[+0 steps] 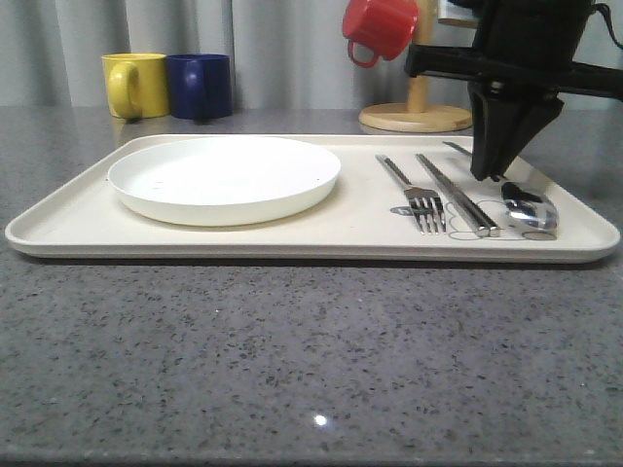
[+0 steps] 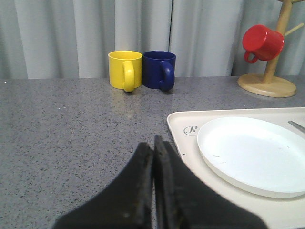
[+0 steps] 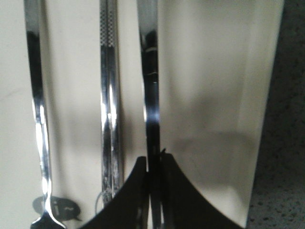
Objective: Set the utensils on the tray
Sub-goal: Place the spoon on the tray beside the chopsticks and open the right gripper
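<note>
The spoon's bowl rests on the cream tray beside the chopsticks, inside the tray's rim, so my right gripper should open now.
The cream tray (image 1: 68, 229) carries the white plate (image 1: 224, 175) on its left half. To the right lie the fork (image 1: 414, 195), the pair of chopsticks (image 1: 456, 195) and the spoon (image 1: 529, 209), side by side. My right gripper (image 1: 487, 175) reaches down over the spoon's handle. In the right wrist view its fingers are shut on that handle (image 3: 151, 95), with the chopsticks (image 3: 108, 95) and fork (image 3: 38, 119) alongside. My left gripper (image 2: 153, 143) is shut with nothing in it, over the table beside the tray's corner (image 2: 183, 126) and the plate (image 2: 252, 152).
A yellow mug (image 1: 136, 85) and a blue mug (image 1: 200, 86) stand behind the tray at the back left. A red mug (image 1: 380, 27) hangs on a wooden mug tree (image 1: 416, 117) at the back right. Grey stone tabletop (image 1: 292, 370) stretches in front of the tray.
</note>
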